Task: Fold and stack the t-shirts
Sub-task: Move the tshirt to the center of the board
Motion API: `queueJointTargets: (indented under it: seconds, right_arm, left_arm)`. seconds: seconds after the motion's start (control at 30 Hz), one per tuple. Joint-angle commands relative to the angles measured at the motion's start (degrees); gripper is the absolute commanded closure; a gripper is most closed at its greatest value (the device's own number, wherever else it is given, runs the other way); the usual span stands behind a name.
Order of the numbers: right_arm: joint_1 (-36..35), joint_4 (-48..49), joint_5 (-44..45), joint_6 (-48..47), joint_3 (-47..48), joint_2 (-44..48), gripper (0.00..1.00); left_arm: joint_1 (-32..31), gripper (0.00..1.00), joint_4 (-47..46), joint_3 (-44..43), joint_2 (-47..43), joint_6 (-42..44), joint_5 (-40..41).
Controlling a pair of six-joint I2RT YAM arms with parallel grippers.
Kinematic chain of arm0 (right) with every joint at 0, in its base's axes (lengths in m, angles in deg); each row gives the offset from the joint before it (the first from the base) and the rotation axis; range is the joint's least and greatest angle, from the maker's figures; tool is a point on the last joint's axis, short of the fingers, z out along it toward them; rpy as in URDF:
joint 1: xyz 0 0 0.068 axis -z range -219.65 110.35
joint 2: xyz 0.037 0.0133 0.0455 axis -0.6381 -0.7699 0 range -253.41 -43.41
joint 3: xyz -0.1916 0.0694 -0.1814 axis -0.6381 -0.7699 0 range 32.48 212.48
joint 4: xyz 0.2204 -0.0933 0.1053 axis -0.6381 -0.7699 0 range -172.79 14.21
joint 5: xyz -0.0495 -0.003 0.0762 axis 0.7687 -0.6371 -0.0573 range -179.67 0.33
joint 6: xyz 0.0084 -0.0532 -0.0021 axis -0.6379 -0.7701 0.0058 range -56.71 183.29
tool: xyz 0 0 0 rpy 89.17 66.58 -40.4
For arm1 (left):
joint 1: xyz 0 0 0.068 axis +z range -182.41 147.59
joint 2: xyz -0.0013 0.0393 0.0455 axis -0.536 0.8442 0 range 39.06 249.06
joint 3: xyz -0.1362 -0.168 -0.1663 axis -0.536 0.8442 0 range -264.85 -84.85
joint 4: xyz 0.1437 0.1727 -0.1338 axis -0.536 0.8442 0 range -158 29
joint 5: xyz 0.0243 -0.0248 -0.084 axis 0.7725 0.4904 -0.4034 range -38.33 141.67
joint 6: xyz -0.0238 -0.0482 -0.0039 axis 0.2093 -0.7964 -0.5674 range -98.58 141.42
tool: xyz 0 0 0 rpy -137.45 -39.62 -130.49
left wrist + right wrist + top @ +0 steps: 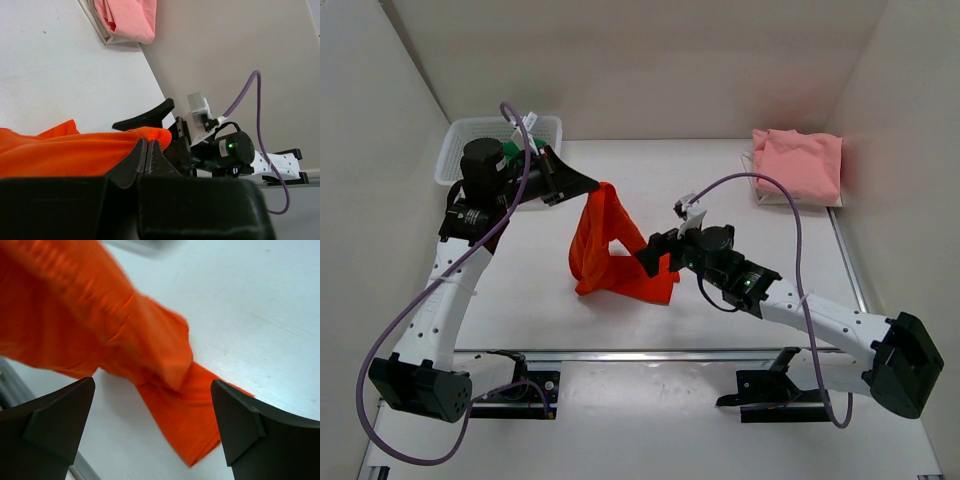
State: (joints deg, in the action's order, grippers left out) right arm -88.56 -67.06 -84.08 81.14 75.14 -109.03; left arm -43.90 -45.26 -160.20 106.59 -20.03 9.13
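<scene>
I need to grab the orange-red t-shirt (610, 250) next with my right gripper by its loose edge, away from the peak at my left gripper. Then I can spread it for folding.
The orange-red t-shirt (610, 250) is lifted at one end into a peak while its lower part rests on the table. My left gripper (594, 184) is shut on the top of that peak; in the left wrist view the jaws (147, 150) pinch the orange cloth (60, 150). My right gripper (655, 256) is open just right of the shirt's lower edge, with the orange cloth (130, 340) lying between and beyond its fingers (55, 425). The pale pink t-shirt (798, 165) lies folded at the back right. A bit of the green t-shirt (537, 150) shows in the basket.
A white mesh basket (470, 135) stands at the back left, behind the left arm. The pink shirt lies on a white sheet (765, 192) near the right wall. A metal rail (650, 352) runs along the table's near edge.
</scene>
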Motion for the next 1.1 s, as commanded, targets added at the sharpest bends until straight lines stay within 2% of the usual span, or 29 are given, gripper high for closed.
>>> queueJointTargets:
  seconds: [0.0,0.13,0.2,0.27,0.33,0.37,0.4,0.43,0.47,0.5,0.53,0.73,0.83,0.87,0.93,0.97,1.03,1.07]
  right_arm:
    - [-0.75,6.72,-5.04,0.09,-2.14,-2.3,0.01]
    - [-2.68,7.01,-9.36,-0.53,1.98,-12.21,0.01]
    - [-3.13,6.74,-7.71,-0.62,3.82,-16.44,0.0]
    - [-2.34,6.21,-1.74,-0.18,5.5,-18.92,0.01]
    - [-0.33,8.31,-1.97,-0.79,6.04,-20.33,0.01]
    - [1.25,9.71,-4.16,-1.84,6.65,-20.24,0.06]
    - [3.18,10.25,-4.87,-2.81,7.61,-20.42,0.15]
    - [4.42,10.34,-9.32,-2.9,7.88,-19.9,0.39]
    - [6.26,9.38,-10.76,-3.77,9.54,-19.37,0.82]
    - [8.02,8.42,-10.77,-4.31,11.03,-18.06,0.94]
    - [8.3,7.19,-9.55,-4.66,11.13,-15.44,1.0]
    - [17.69,-0.98,-7.96,-8.17,14.28,3.97,1.0]
    - [29.17,-8.45,-8.13,-9.84,18.77,11.63,1.0]
    - [31.57,-11.25,-9.79,-9.59,19.65,14.88,1.0]
    - [42.52,-13.3,-12.69,-9.59,21.85,18.93,1.0]
    - [45.36,-14.52,-15.4,-9.67,22.64,21.04,1.0]
    - [56.15,-17.24,-19.89,-9.23,27.1,22.2,1.0]
    - [57.24,-18.3,-19.56,-10.1,28.0,22.64,0.99]
  left_arm:
    - [-0.12,1.0,-2.26,0.47,-2.4,-0.91,-0.88]
    - [0.41,1.0,-2.35,0.82,-3.19,-1.44,-1.14]
    - [0.15,1.0,-2.26,1.08,-3.36,-1.35,-1.05]
    - [0.23,1.0,-2.35,1.26,-3.8,-1.26,-1.14]
    - [0.06,1.0,-2.44,1.7,-3.98,-1.61,-1.31]
    - [-0.03,1.0,-2.53,1.61,-4.33,-1.61,-1.83]
    - [0.41,1.0,-2.7,1.79,-4.33,-1.79,-2.01]
    - [0.67,1.0,-3.23,2.05,-4.25,-2.05,-2.19]
    - [0.5,1.0,-3.23,1.79,-4.42,-1.53,-2.89]
    - [1.02,1.0,-3.23,1.7,-4.25,-1.87,-3.33]
    - [1.2,1.0,-3.14,0.66,-4.07,-1.88,-3.86]
    - [-0.28,1.0,-6.38,-5.49,-0.56,-3.36,-8.43]
    - [-3.18,1.0,-11.82,-7.87,1.2,-6.43,-10.89]
    - [-4.58,1.0,-14.28,-9.01,1.64,-8.36,-11.33]
    - [-6.43,1.0,-18.06,-9.72,2.52,-11.0,-13.61]
    - [-6.79,1.0,-18.87,-10.77,2.61,-11.71,-14.4]
    - [-7.41,1.0,-21.67,-11.57,2.61,-14.43,-17.03]
    - [-6.63,1.0,-23.6,-11.22,2.44,-17.49,-17.74]
